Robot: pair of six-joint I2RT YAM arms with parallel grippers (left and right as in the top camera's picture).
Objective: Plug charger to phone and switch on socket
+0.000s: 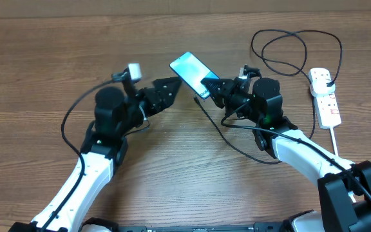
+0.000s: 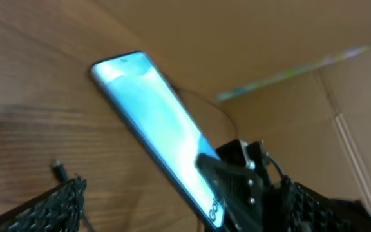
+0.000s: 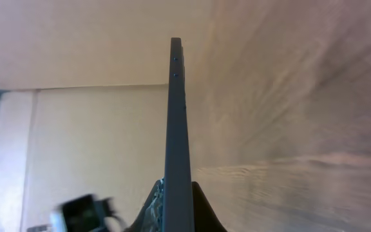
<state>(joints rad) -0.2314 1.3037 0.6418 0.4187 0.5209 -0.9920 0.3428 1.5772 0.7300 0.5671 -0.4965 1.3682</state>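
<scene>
The left gripper isn't ready to close yet: its fingers stop short of the phone's long edge (image 1: 187,82), so it should first lower about 3 cm and then close on the phone (image 1: 196,72).
My right gripper (image 1: 215,86) is shut on the lower end of the phone (image 1: 190,68) and holds it tilted above the table, lit light-blue screen up. In the right wrist view the phone (image 3: 178,122) is edge-on between the jaws (image 3: 178,209). My left gripper (image 1: 170,89) is open and empty just left of the phone (image 2: 156,119). The charger cable (image 1: 287,33) loops at the back right, with its plug (image 1: 323,78) in the white power strip (image 1: 327,100). Its connector tip (image 2: 59,170) lies on the table below the phone.
The power strip's thick white cord (image 1: 335,138) runs toward the front right, beside my right arm. The black cable also trails across the table under my right arm (image 1: 237,145). A cardboard wall (image 2: 282,38) stands behind the table.
</scene>
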